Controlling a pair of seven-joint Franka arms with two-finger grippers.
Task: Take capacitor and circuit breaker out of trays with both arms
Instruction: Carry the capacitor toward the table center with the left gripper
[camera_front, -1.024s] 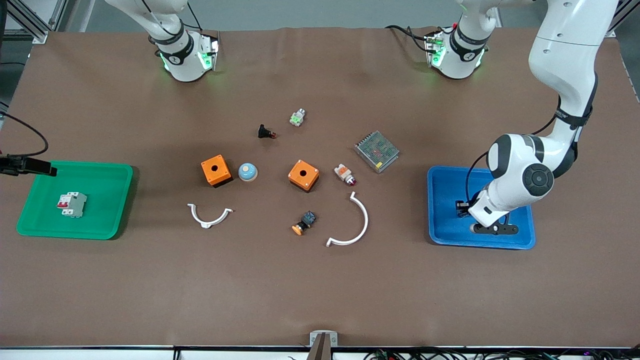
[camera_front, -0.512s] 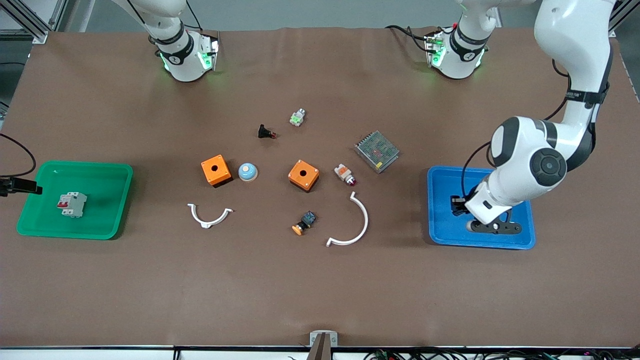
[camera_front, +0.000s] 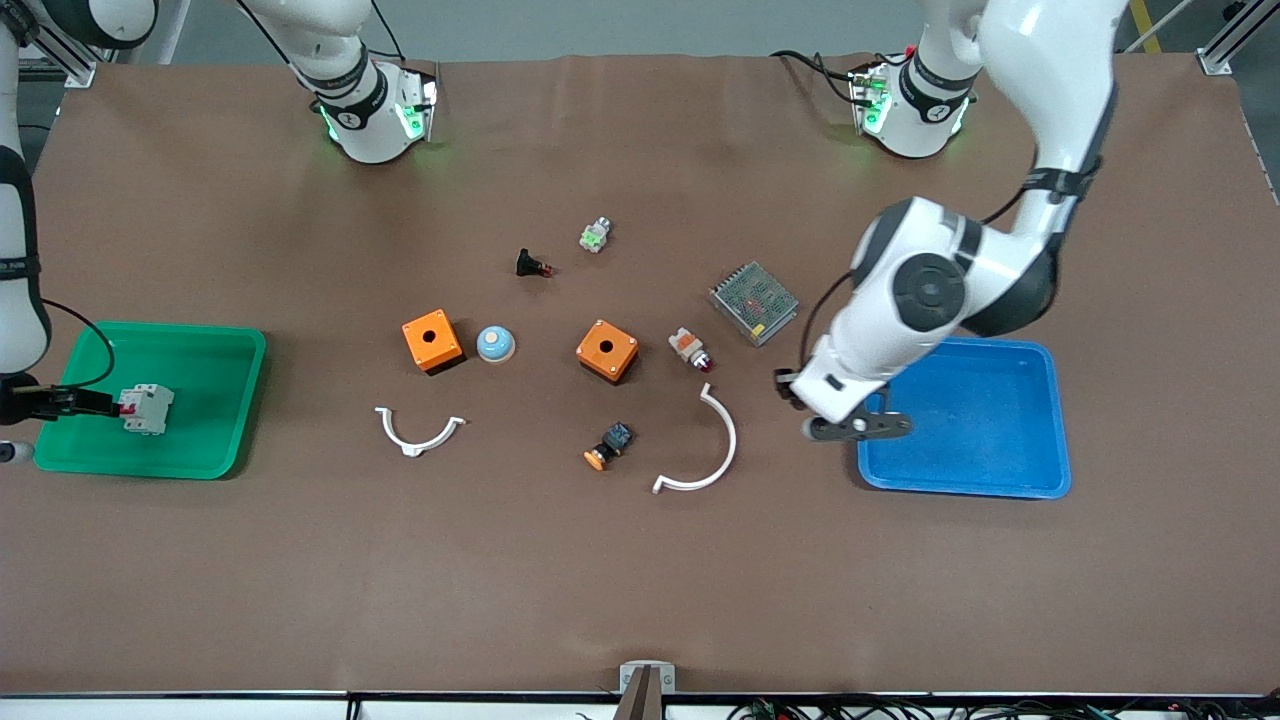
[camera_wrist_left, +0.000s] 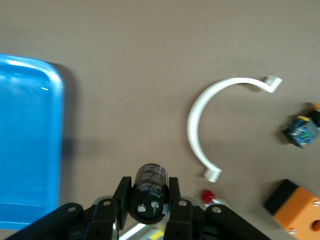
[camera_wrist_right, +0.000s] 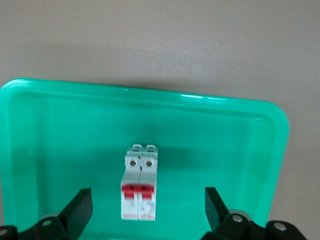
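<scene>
The breaker's red levers are still out of reach, as my right gripper's fingers stop above and short in the right wrist view; closing before lowering would miss.
My left gripper (camera_front: 858, 428) is shut on the capacitor (camera_wrist_left: 150, 192), a small black cylinder with two silvery terminals on its end. It holds the capacitor over the brown table, just off the blue tray (camera_front: 1000, 485) on the side toward the right arm. The blue tray also shows in the left wrist view (camera_wrist_left: 30, 140). The breaker (camera_front: 147, 408), grey-white with red levers, lies in the green tray (camera_front: 150, 332). My right gripper (camera_front: 60, 404) is open over that tray's outer edge. In the right wrist view the breaker (camera_wrist_right: 140, 189) lies between the spread fingers (camera_wrist_right: 80, 207) on the green tray (camera_wrist_right: 60, 130).
Mid-table lie two orange boxes (camera_front: 432, 341) (camera_front: 607, 350), a blue dome (camera_front: 495, 344), two white arcs (camera_front: 700, 450) (camera_front: 418, 432), an orange-capped button (camera_front: 608, 445), a white-and-orange indicator (camera_front: 690, 350), a mesh-topped unit (camera_front: 754, 302), a black part (camera_front: 530, 264) and a green-white part (camera_front: 595, 236).
My left gripper has risen out of the blue tray and moved toward the table's middle with the capacitor. My right gripper has come in again over the green tray's edge toward the breaker.
</scene>
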